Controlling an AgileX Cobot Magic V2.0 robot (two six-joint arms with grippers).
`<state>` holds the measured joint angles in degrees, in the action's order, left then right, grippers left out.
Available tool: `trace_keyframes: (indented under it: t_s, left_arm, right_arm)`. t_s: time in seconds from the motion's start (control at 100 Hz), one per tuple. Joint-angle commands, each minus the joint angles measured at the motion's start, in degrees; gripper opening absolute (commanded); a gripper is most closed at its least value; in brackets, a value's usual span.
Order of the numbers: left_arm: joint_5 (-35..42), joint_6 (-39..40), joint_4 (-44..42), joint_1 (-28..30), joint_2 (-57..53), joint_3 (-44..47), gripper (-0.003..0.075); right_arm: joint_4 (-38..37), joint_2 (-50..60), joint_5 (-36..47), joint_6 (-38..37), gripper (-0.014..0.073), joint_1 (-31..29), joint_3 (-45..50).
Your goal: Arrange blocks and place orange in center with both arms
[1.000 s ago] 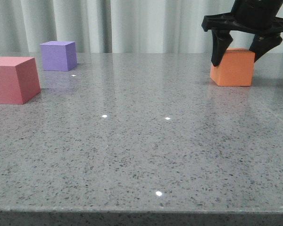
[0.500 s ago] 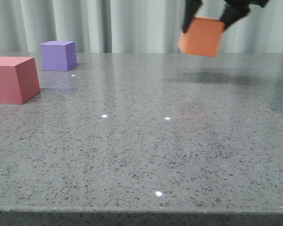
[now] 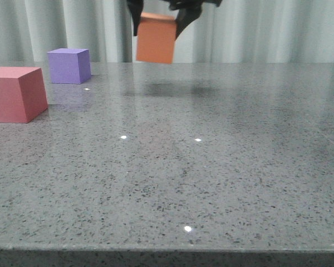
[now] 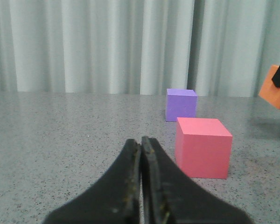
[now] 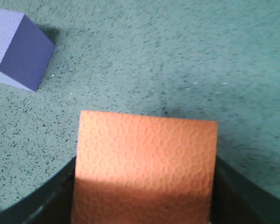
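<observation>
The orange cube's lower edge [image 3: 154, 60] is above the grey stone table. The cube would drop if I opened now, so my right gripper must lower it first.
My right gripper [image 3: 158, 25] is shut on the orange cube [image 3: 156, 39] and holds it in the air above the far middle of the grey stone table [image 3: 211, 167]. The cube fills the right wrist view [image 5: 144, 163] between the two fingers. The dull red cube [image 3: 15, 93] sits at the left edge, the purple cube [image 3: 69, 65] behind it. In the left wrist view my left gripper [image 4: 141, 142] is shut and empty, low over the table, with the red cube [image 4: 203, 147] and purple cube [image 4: 181, 104] ahead of it. The orange cube [image 4: 276, 88] shows at that view's edge.
A pale pleated curtain [image 3: 267, 30] runs behind the table's far edge. The table's front edge [image 3: 167, 250] crosses the bottom of the front view. The purple cube [image 5: 18, 51] shows at the top left in the right wrist view.
My right gripper took hold of the orange cube at the far right, lifted it off the table and carried it leftward to above the far middle.
</observation>
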<state>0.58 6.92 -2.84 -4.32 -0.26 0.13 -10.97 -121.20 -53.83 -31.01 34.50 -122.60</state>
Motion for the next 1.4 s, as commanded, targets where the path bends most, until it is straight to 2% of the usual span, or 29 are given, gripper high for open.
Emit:
trace_keyframes:
  t_s: [0.0,0.37,0.44,0.57,0.63,0.81,1.06,1.22,1.39]
  left_arm:
    - [4.5,0.3,0.3,0.2,-2.0,2.4,-0.002]
    - [4.5,0.3,0.3,0.2,-2.0,2.4,-0.002]
    - [4.5,0.3,0.3,0.2,-2.0,2.4,-0.002]
    - [4.5,0.3,0.3,0.2,-2.0,2.4,-0.002]
    - [4.5,0.3,0.3,0.2,-2.0,2.4,-0.002]
    - [4.5,0.3,0.3,0.2,-2.0,2.4,-0.002]
    - [4.5,0.3,0.3,0.2,-2.0,2.4,-0.002]
    - [4.5,0.3,0.3,0.2,-2.0,2.4,-0.002]
    - [4.5,0.3,0.3,0.2,-2.0,2.4,-0.002]
  right_arm:
    - [-1.7,0.4,0.5,-0.4,0.0403,1.0,-5.3]
    - [-1.2,-5.1,-1.5,-0.8,0.041,2.2,-8.0]
    - [-1.1,-5.1,-1.5,-0.8,0.0461,2.2,-8.0]
    - [-1.0,-5.0,-0.9,-0.8,0.0627,2.4,-8.0]
    - [-0.9,-4.9,-0.9,-0.8,0.0667,2.4,-8.2]
    - [-0.9,-4.2,-1.9,0.1,0.0665,2.4,-11.1]
    - [-0.8,0.2,-5.0,7.4,0.0665,1.3,-14.1]
    - [-1.7,3.5,-9.5,11.0,0.0665,-1.9,-13.9]
    - [-2.0,5.6,-15.7,13.8,0.0665,-7.9,-13.8]
